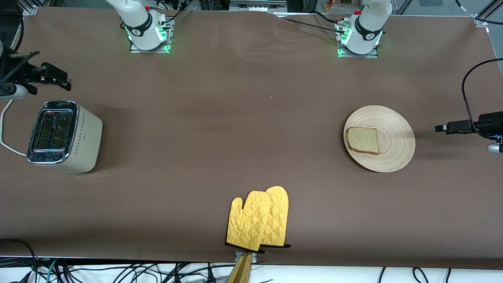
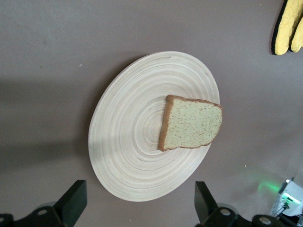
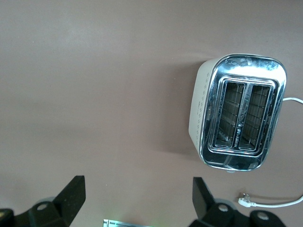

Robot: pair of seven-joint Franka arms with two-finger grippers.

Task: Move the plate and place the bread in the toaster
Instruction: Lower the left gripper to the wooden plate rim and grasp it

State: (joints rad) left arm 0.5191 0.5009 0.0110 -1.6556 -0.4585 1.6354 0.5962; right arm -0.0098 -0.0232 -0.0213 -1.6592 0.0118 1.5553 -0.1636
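I will move the plate with its bread toward the toaster (image 1: 65, 135) next, so my left gripper will take hold of the plate by its bare rim (image 1: 412, 141).
The plate (image 1: 393, 139) lies on the brown table toward the left arm's end. The bread (image 1: 363, 140) lies flat on it, on the part of the plate toward the table's middle. Both also show in the left wrist view, the plate (image 2: 132, 142) and the bread (image 2: 191, 124). The toaster (image 1: 65, 135) stands at the right arm's end with both slots empty; it shows in the right wrist view (image 3: 239, 113). My left gripper (image 1: 444, 127) (image 2: 139, 203) is open and empty, in the air beside the plate. My right gripper (image 1: 55, 76) (image 3: 137, 201) is open and empty, in the air beside the toaster.
A pair of yellow oven mitts (image 1: 259, 220) lies at the table's edge nearest the front camera, in the middle; it also shows in the left wrist view (image 2: 289, 26). The toaster's white cord (image 1: 6, 131) loops beside the toaster, its plug (image 3: 246, 202) on the table.
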